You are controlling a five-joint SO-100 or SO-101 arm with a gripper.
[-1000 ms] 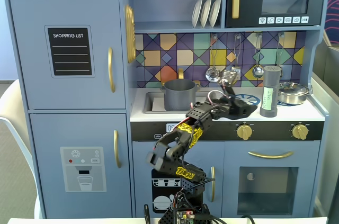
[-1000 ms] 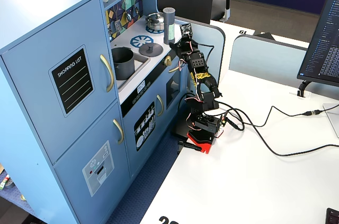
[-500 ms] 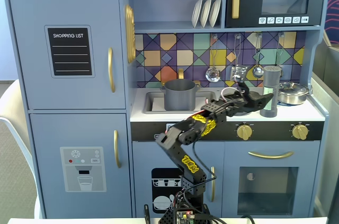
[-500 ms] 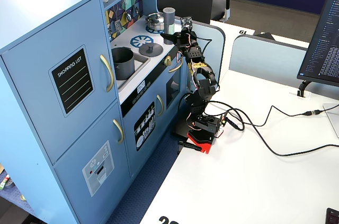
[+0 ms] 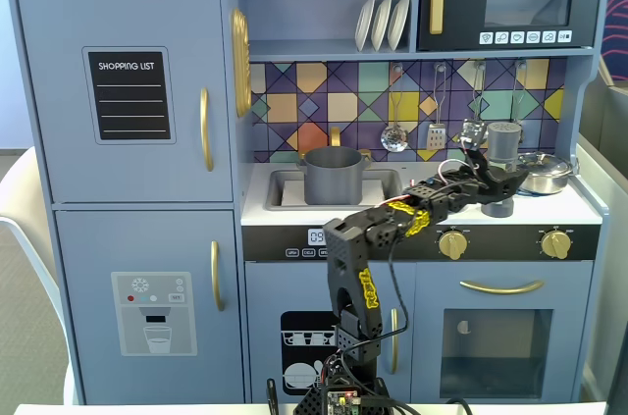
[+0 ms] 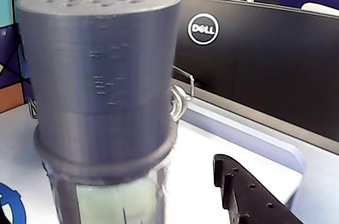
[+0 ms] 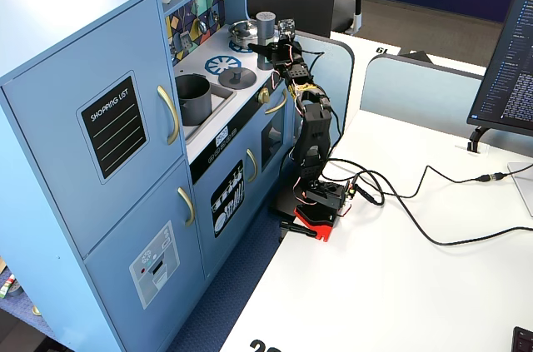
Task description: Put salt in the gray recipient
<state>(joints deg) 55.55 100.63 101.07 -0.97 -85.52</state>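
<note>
I will use my gripper next to grab the salt shaker by the middle of its body (image 5: pixel 503 164), so that I can put salt in the dark-gray pot (image 5: pixel 335 176).
The salt shaker (image 5: pixel 503 139) stands upright at the front right of the toy stove, gray with a lighter cap and a pale green label. In the wrist view it (image 6: pixel 100 75) fills the left half. My gripper (image 5: pixel 494 176) is open around its lower part. The black right finger (image 6: pixel 249 197) stands clear of the shaker with a gap of white counter between them, and the other finger is hidden. The dark-gray pot (image 5: pixel 335 176) sits in the sink to the left, empty as far as the other fixed view (image 7: pixel 193 99) shows.
A shiny steel pan (image 5: pixel 543 172) sits right of the shaker. A flat gray knobbed lid (image 5: pixel 497 207) lies on the stove front, below the gripper. Utensils (image 5: pixel 394 135) hang on the tiled back wall. A Dell monitor (image 6: pixel 254 60) stands behind the kitchen's side.
</note>
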